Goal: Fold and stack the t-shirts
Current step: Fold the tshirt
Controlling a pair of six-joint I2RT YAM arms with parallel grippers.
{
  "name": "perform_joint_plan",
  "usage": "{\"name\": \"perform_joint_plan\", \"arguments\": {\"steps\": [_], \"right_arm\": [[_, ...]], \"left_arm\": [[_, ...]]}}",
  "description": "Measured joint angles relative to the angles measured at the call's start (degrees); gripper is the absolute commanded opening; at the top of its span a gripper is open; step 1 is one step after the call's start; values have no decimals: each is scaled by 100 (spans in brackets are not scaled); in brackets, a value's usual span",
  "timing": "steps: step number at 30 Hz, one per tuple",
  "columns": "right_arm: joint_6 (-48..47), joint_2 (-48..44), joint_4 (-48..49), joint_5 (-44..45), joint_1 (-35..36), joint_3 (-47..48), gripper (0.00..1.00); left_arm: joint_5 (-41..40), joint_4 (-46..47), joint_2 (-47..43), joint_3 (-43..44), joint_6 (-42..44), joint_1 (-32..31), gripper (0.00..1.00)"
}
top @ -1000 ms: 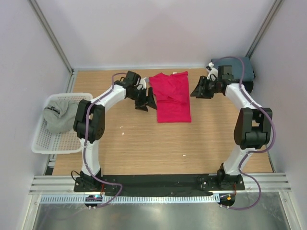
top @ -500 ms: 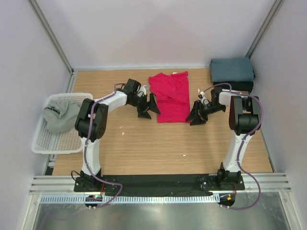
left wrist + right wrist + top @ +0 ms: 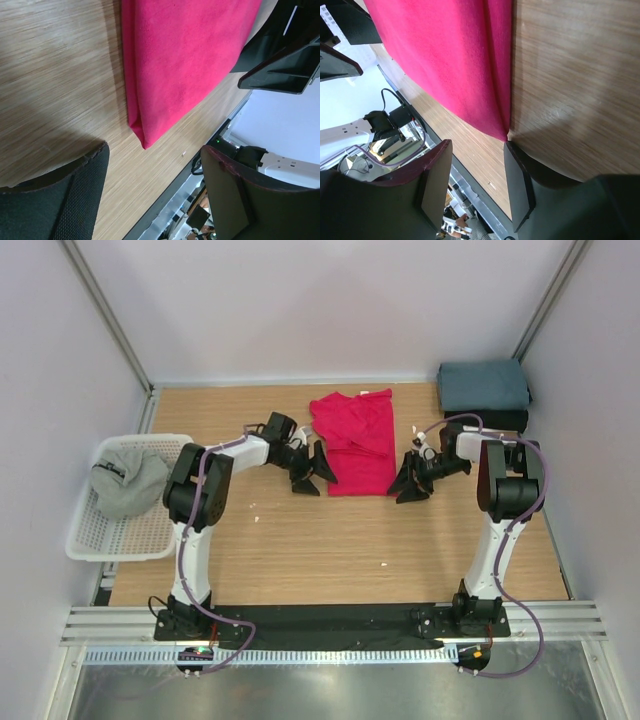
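Note:
My right gripper grabs the crimson-red t-shirt's near corner (image 3: pixel 392 492) (image 3: pixel 503 135) next, opposite the t-shirt's corner by my left gripper, to fold the t-shirt's near edge over away from my base.
A crimson-red t-shirt (image 3: pixel 355 440) lies partly folded at the table's back middle, also seen in the left wrist view (image 3: pixel 180 55) and the right wrist view (image 3: pixel 450 60). My left gripper (image 3: pixel 312 472) (image 3: pixel 155 150) hovers open by its near left corner with nothing between the fingers. My right gripper (image 3: pixel 405 480) (image 3: pixel 477 147) stands open at the near right corner, one fingertip (image 3: pixel 512 150) right beside the cloth. A folded slate-blue t-shirt (image 3: pixel 483 385) rests on a black one (image 3: pixel 508 421) at the back right. A light grey t-shirt (image 3: pixel 125 485) lies in the basket.
The white mesh basket (image 3: pixel 110 545) sits off the table's left edge. Walls close in at the back and on both sides. Bare wood stretches between the red shirt and the arm bases (image 3: pixel 330 625).
My right gripper swung from beside the blue stack down to the red shirt's near right corner. My left gripper slid toward the near left corner and opened wider.

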Motion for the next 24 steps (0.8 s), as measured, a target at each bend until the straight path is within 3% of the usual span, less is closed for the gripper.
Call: {"name": "perform_joint_plan", "arguments": {"steps": [6,24], "right_arm": [[-114,-96,-188,168,0,-63,53],[184,9,39,315,0,166,49]], "left_arm": [[94,151,74,2,-144,-122,74],[173,251,264,37,-297,-223,53]]}}
